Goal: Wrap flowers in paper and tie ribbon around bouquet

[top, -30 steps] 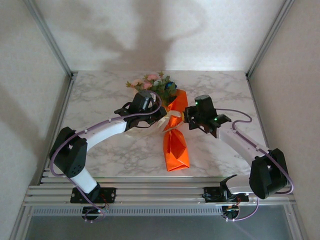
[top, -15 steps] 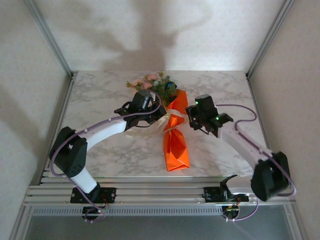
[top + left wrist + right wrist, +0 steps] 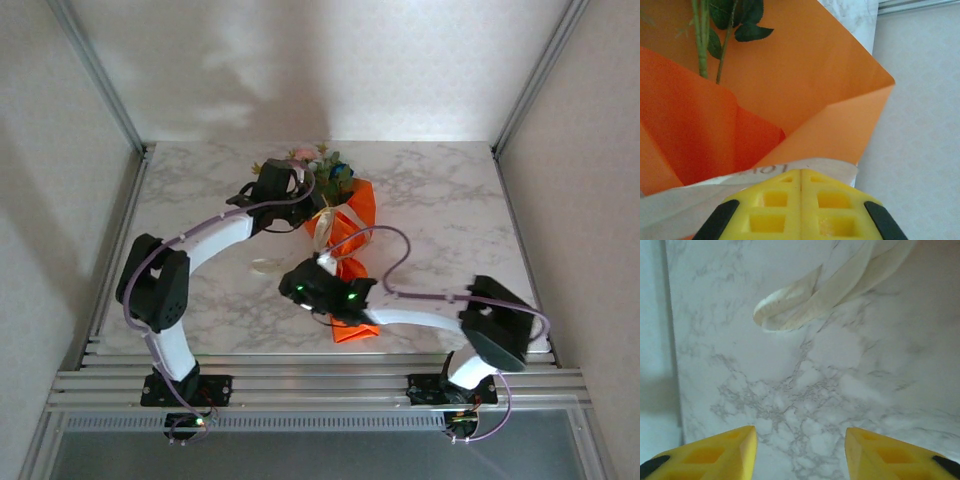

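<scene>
The right gripper should next grab the cream ribbon's loose loop near the ribbon's end, leaving length free, so that it can tie the ribbon around the bouquet.
The bouquet lies on the marble table, its orange paper (image 3: 352, 262) wrapped as a cone and the flowers (image 3: 315, 165) at the far end. In the left wrist view the paper (image 3: 805, 75) folds around green stems (image 3: 702, 40). My left gripper (image 3: 305, 208) (image 3: 800, 172) is shut on the cream ribbon (image 3: 790, 167), which crosses the cone (image 3: 338, 216). My right gripper (image 3: 298, 283) (image 3: 800, 450) hovers open over bare table at the cone's near left. A loose ribbon loop (image 3: 805, 305) (image 3: 265, 265) lies just beyond its fingers.
The right arm (image 3: 420, 315) crosses low in front of the cone's narrow end. Metal frame posts (image 3: 100, 80) and white walls bound the table on three sides. Its near edge is a rail (image 3: 320, 380).
My right gripper opened, let go at the cone's right side and swung across to the near left. The left gripper pulled the ribbon farther back, and the bouquet stayed in place.
</scene>
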Available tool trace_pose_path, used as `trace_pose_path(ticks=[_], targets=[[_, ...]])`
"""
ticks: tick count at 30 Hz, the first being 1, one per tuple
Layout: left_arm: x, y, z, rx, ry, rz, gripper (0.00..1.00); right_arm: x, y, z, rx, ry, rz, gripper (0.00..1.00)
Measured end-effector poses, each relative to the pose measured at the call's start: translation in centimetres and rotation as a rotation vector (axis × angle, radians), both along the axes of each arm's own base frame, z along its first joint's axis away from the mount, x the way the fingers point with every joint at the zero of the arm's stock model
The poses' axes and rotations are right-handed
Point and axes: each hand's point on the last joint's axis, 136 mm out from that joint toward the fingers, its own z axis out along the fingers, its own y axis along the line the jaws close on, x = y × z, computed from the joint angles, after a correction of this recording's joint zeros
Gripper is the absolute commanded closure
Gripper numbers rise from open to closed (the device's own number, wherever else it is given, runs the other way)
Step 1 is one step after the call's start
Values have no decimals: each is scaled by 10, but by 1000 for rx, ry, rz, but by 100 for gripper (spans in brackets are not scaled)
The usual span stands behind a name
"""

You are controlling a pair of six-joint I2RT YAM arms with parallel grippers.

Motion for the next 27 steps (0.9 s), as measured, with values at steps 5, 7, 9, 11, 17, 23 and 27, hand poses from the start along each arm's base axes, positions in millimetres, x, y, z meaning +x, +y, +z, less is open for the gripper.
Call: trace_pose_path(ticks=[5, 7, 9, 11, 17, 23, 27], targets=[[13, 8, -11, -7, 34, -3, 100, 25, 35, -27, 44, 10, -177, 48], [16, 9, -12, -10, 36, -7, 100, 36, 46, -35, 60, 32, -259, 48], [18, 10, -11, -11, 36, -12, 100, 43, 53, -37, 67, 60, -334, 48], [20, 10, -10, -14, 33, -22, 100, 49, 59, -32, 80, 90, -405, 49], [22, 13, -10, -18, 32, -41, 100, 56, 59, -31, 87, 169, -548, 51], [26, 23, -11, -11, 42, -25, 100, 63, 47, -67, 23, 242, -641, 52], [29, 25, -9, -9, 44, -26, 100, 68, 48, -74, 14, 253, -666, 54]])
